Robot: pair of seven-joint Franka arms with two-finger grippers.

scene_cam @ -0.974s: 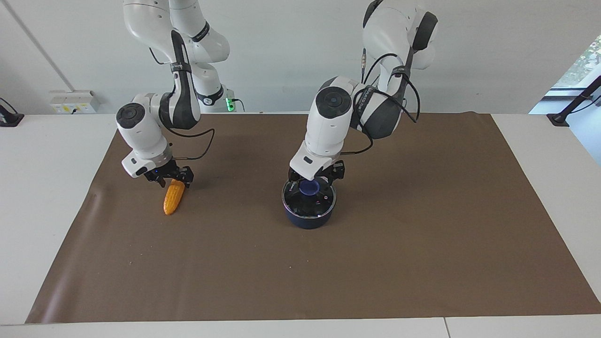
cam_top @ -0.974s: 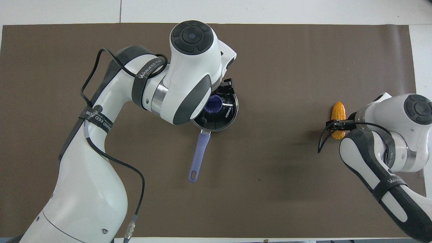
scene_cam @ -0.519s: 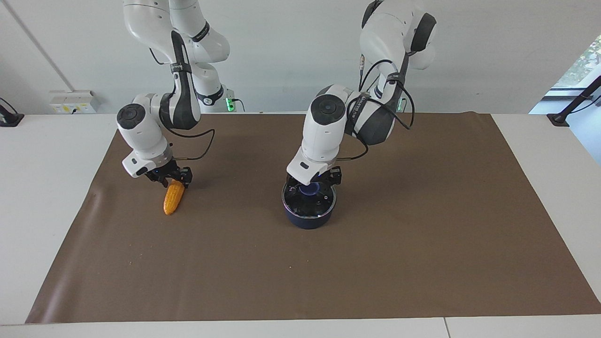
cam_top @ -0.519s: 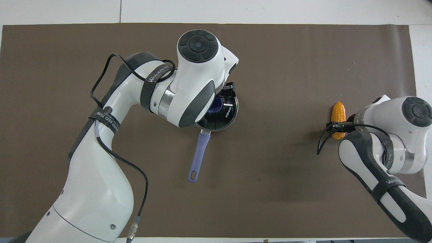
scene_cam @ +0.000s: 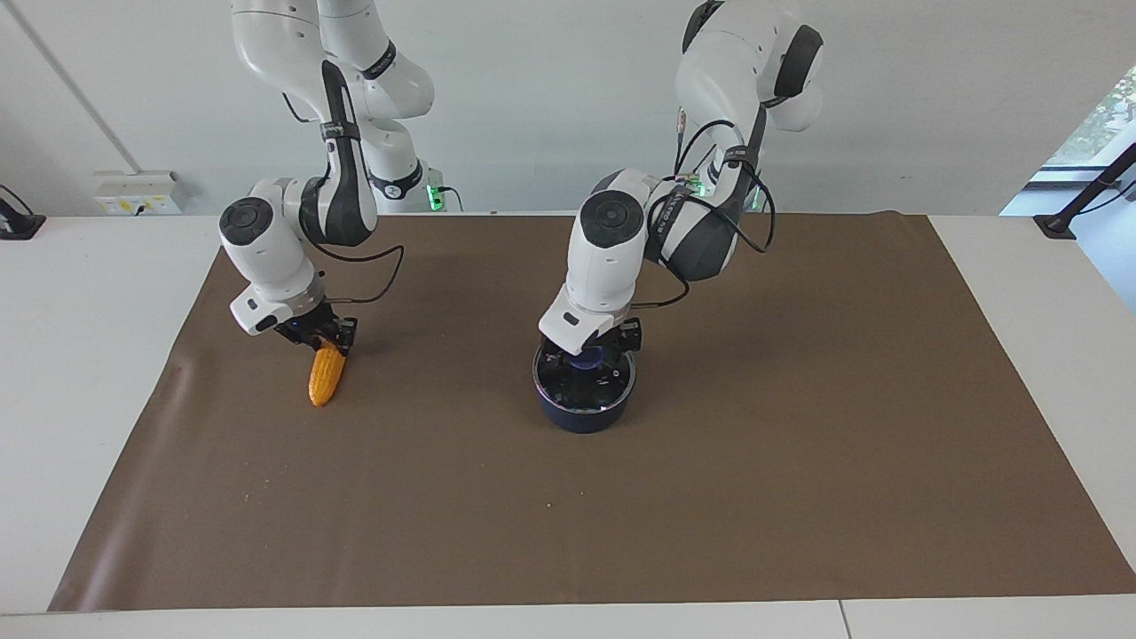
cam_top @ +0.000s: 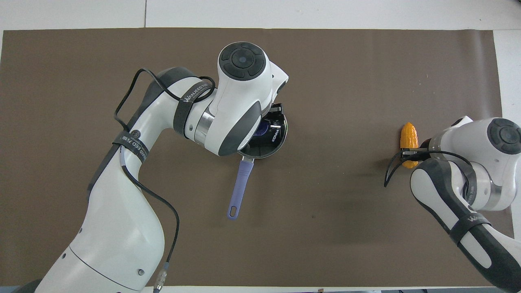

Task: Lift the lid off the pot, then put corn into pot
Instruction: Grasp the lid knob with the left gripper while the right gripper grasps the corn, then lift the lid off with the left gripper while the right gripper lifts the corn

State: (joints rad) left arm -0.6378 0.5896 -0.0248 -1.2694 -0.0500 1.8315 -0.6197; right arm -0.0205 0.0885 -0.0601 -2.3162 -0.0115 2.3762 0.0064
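Note:
My left gripper is about to grab and lift the lid by its narrow blue knob (cam_top: 262, 127), as the glass disc (cam_top: 267, 144) covers the whole pot, too wide for fingers.
The navy pot (scene_cam: 581, 415) stands mid-mat with the glass lid (scene_cam: 596, 390) on it; its light blue handle (cam_top: 240, 183) points toward the robots. My left gripper (scene_cam: 588, 353) is down over the lid, open, with a finger on either side of the blue knob (scene_cam: 586, 359). In the overhead view the left hand covers most of the lid (cam_top: 273, 143). The yellow corn (scene_cam: 325, 377) lies on the mat toward the right arm's end. My right gripper (scene_cam: 327, 342) is shut on the corn's end nearer the robots, also seen from overhead (cam_top: 409, 152).
A brown mat (scene_cam: 710, 497) covers the white table (scene_cam: 89, 355). A cable loops off each wrist. Nothing else stands on the mat.
My left gripper has lowered around the lid's knob. My right gripper's fingers have narrowed onto the corn's end. Pot, lid and corn have not moved.

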